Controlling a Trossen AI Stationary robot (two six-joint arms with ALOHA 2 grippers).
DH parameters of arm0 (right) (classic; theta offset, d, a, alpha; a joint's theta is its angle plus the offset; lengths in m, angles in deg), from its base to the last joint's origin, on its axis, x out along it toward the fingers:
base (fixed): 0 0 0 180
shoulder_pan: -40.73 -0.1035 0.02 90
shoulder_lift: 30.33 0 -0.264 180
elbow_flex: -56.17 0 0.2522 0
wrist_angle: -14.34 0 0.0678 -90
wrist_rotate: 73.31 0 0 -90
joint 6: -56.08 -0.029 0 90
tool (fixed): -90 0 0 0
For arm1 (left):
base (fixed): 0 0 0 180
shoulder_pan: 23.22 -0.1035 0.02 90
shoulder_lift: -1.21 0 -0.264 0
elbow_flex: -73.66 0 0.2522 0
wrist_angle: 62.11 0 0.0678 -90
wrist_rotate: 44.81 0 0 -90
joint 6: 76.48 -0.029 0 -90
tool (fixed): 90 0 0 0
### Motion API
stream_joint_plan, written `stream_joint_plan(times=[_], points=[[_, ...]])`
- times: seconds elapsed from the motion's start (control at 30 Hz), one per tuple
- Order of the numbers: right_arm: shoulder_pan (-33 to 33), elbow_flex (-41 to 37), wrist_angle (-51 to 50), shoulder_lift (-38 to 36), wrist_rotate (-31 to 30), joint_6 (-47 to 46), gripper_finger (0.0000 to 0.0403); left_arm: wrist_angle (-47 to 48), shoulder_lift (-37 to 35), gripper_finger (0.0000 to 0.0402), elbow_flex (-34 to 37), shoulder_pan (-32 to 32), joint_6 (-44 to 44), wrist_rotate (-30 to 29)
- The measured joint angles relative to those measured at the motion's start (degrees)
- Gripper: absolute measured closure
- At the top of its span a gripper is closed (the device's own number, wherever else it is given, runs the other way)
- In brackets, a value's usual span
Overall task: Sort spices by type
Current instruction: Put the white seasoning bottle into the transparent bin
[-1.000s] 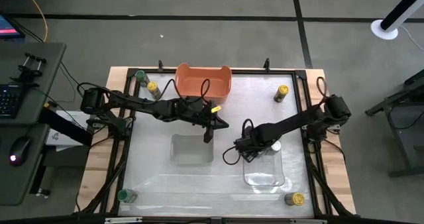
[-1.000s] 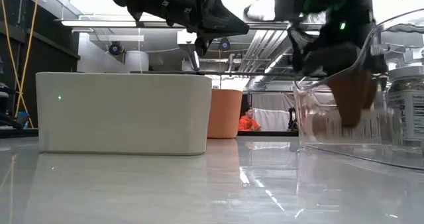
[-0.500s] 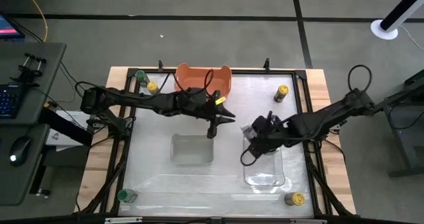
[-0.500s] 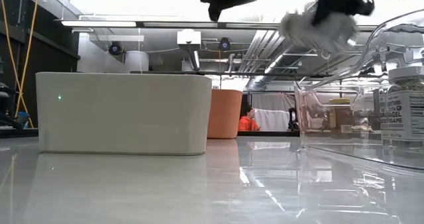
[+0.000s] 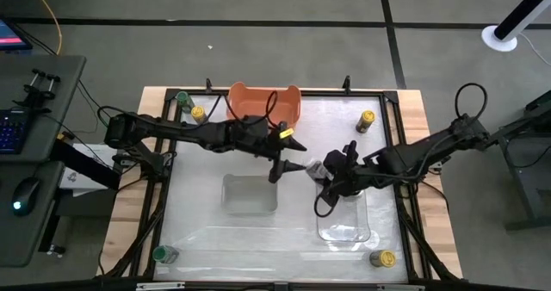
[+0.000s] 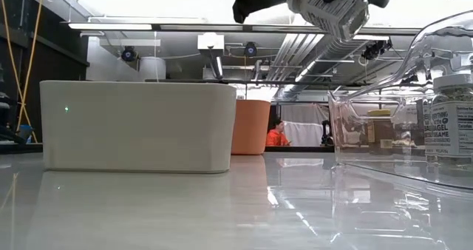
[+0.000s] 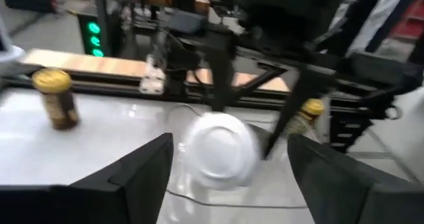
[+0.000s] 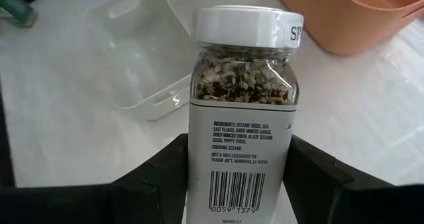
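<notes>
The spice jar needs to be sorted into the clear tray (image 5: 344, 226), so my left gripper will grab the jar next by its white end with the cap (image 5: 315, 168).
My right gripper (image 5: 325, 177) is shut on a spice jar (image 5: 312, 167) with a white cap and a seed mix inside. It holds the jar above the table's middle, between the grey tray (image 5: 250, 194) and the clear tray (image 5: 344, 226). The jar also shows in the right wrist view (image 8: 242, 111) and high in the low view (image 6: 329, 9). My left gripper (image 5: 280, 170) is open and empty. It faces the jar's cap (image 7: 218, 151), which sits just beyond the tips of its spread fingers (image 7: 142, 171). My right gripper pinches the jar's glass body (image 8: 199, 168) near its base between its two fingers (image 8: 159, 177), one on each side. The fingers come from the table's right. The jar is lifted clear of the table and tilted, with its cap toward the left gripper.
An orange bin (image 5: 264, 104) stands at the far edge. Yellow-capped jars stand at the far right (image 5: 367, 120), near right (image 5: 382, 258) and far left (image 5: 199, 114). Green-capped jars stand at the far left (image 5: 182, 97) and near left (image 5: 164, 255). Another jar (image 6: 452, 120) shows in the clear tray.
My right gripper has risen out of the clear tray with the white-capped jar and gone toward the table's left, up to the left gripper. The jar has tipped so that its cap points at the left gripper. My left gripper has risen a little.
</notes>
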Motion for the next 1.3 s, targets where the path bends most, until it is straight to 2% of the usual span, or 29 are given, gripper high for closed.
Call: stream_joint_plan(times=[0.13,0.37,0.67,0.8,1.1,1.3], points=[[0.91,0.0,0.92,0.0,-0.05,2.44,0.0209,0.88,0.0,0.0108,0.0,0.5,0.15,2.3],[1.74,-0.22,5.78,0.0,2.74,9.89,0.0209,0.82,-0.22,0.0108,0.0,0.5,0.13,1.23],[0.84,0.0,9.61,-0.09,4.76,11.84,0.0209,1.36,-0.05,0.0107,-0.02,0.84,-0.29,-1.24],[0.43,0.0,10.13,-0.11,3.66,11.78,0.0209,0.95,-0.35,0.0107,-0.02,0.89,-1.28,-0.63],[0.39,-0.04,14.34,-0.09,3.69,18.95,0.0209,2.8,-0.35,0.0107,0.0,1.08,1.04,8.79],[0.47,-0.02,14.45,-0.07,4.7,22.55,0.0209,1.65,-0.35,0.0108,0.0,1.24,1.59,7.75]])
